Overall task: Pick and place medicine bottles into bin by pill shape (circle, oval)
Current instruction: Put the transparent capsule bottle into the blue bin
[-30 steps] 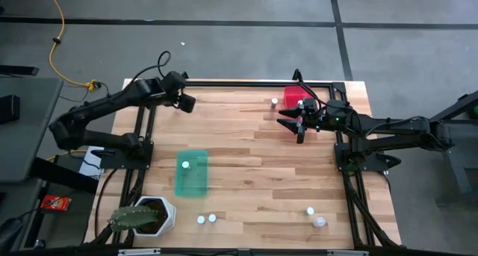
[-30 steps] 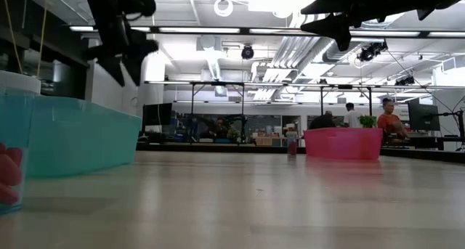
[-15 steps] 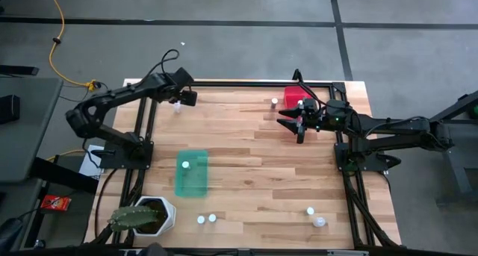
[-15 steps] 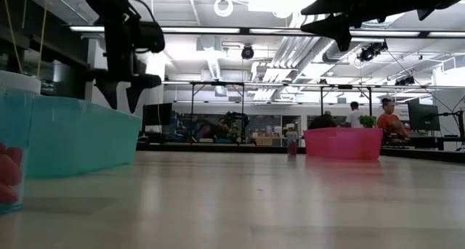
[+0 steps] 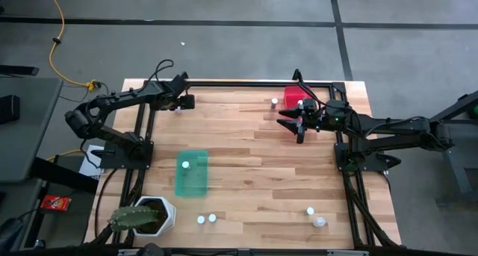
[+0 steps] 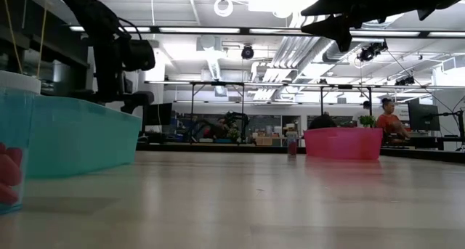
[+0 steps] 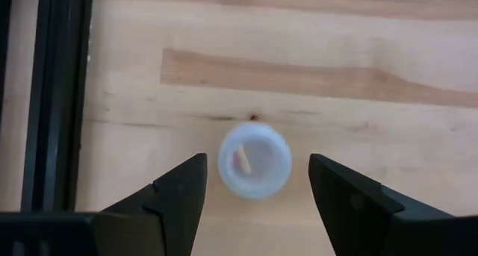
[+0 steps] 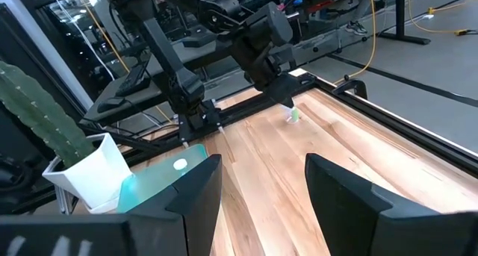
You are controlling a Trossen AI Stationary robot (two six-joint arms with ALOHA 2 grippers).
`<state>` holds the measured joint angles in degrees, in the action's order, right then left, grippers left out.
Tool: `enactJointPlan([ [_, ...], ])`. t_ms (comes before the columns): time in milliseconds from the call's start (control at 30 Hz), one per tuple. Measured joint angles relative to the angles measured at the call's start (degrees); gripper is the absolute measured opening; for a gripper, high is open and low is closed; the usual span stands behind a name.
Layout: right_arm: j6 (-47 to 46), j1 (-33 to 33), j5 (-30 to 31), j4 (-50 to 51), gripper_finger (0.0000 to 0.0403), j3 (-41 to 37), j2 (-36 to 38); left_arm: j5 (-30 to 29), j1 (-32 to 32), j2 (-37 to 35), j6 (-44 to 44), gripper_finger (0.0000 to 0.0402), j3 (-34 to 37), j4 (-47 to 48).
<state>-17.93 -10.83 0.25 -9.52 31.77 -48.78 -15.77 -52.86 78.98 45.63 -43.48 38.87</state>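
Note:
My left gripper should close now and would hold the medicine bottle, because my fingers are level with the bottle's cap [image 7: 255, 160] on either side.
A small whitish medicine bottle [image 7: 254, 157] stands upright on the wood at the table's far left corner, also seen in the right wrist view [image 8: 293, 116]. My left gripper [image 7: 256, 166] hangs over it [image 5: 183, 102], pointing steeply down and open, with one finger on either side of the bottle and a gap showing at each. My right gripper [image 5: 284, 119] waits open in the air beside the red bin [image 5: 297, 99]. The green bin [image 5: 191, 173] lies at the near left with one bottle [image 5: 185, 165] in it.
Another bottle [image 5: 274, 102] stands left of the red bin. Two bottles [image 5: 206, 219] sit near the front edge, two more [image 5: 315, 216] at the front right. A white pot with a cactus [image 5: 146, 215] fills the near left corner. A black frame rail [image 7: 52, 99] runs close by the left gripper.
My left gripper has come down over the bottle at the far left corner and has rolled about its own axis. Its fingers have stayed open. In the low view it has sunk from the top of the picture to just behind the green bin's rim.

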Motion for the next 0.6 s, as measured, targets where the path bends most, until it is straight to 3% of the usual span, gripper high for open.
enactJointPlan([
  [600, 0.0, 0.0, 0.0, 0.7, 0.0186, 0.0, 0.0, -1.5, 0.0, 0.0, 0.3, 0.0211, 0.3, -2.6],
])
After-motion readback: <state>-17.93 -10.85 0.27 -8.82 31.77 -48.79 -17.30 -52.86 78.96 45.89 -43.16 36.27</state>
